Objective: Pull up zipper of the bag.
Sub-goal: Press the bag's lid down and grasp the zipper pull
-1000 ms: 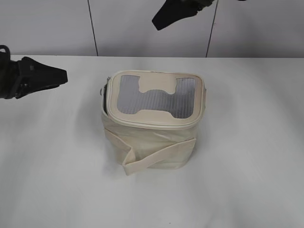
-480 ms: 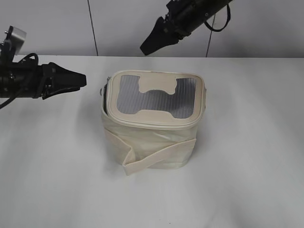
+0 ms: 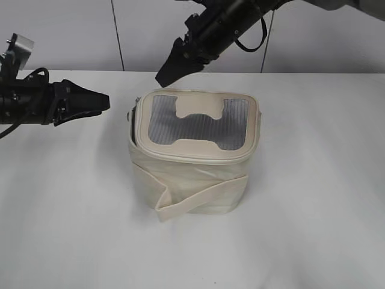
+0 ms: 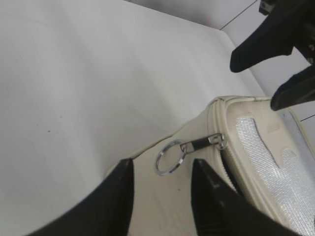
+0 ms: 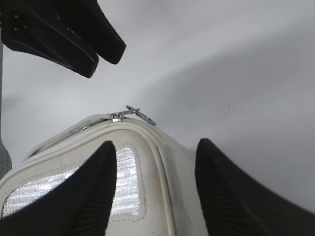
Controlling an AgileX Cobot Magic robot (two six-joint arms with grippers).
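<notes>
The lid's windowed top (image 3: 198, 127) is broad and flat, so my right gripper will next press down on it near its corner (image 3: 155, 94).
The cream-white bag (image 3: 192, 162) stands on the white table, its lid with the grey H-shaped window facing up and the flat strap (image 3: 201, 198) across its front. The zipper track runs round the lid rim. A silver slider (image 4: 217, 140) with a round ring pull (image 4: 169, 157) hangs at the lid's left corner and also shows in the right wrist view (image 5: 118, 117). My left gripper (image 3: 103, 101) is open and empty, left of the bag, its jaws either side of the ring pull and short of it (image 4: 162, 164). My right gripper (image 3: 163, 77) is open and empty above the lid's rear left corner (image 5: 156, 145).
The white table (image 3: 313, 229) reaches back to a grey panelled wall (image 3: 72, 36). The two grippers are close together near the bag's left rear corner; the right gripper's fingers (image 4: 261, 44) show in the left wrist view.
My right gripper has come down and to the left toward the bag's rear left corner. My left gripper moved right toward the bag, then held still. The bag has not moved.
</notes>
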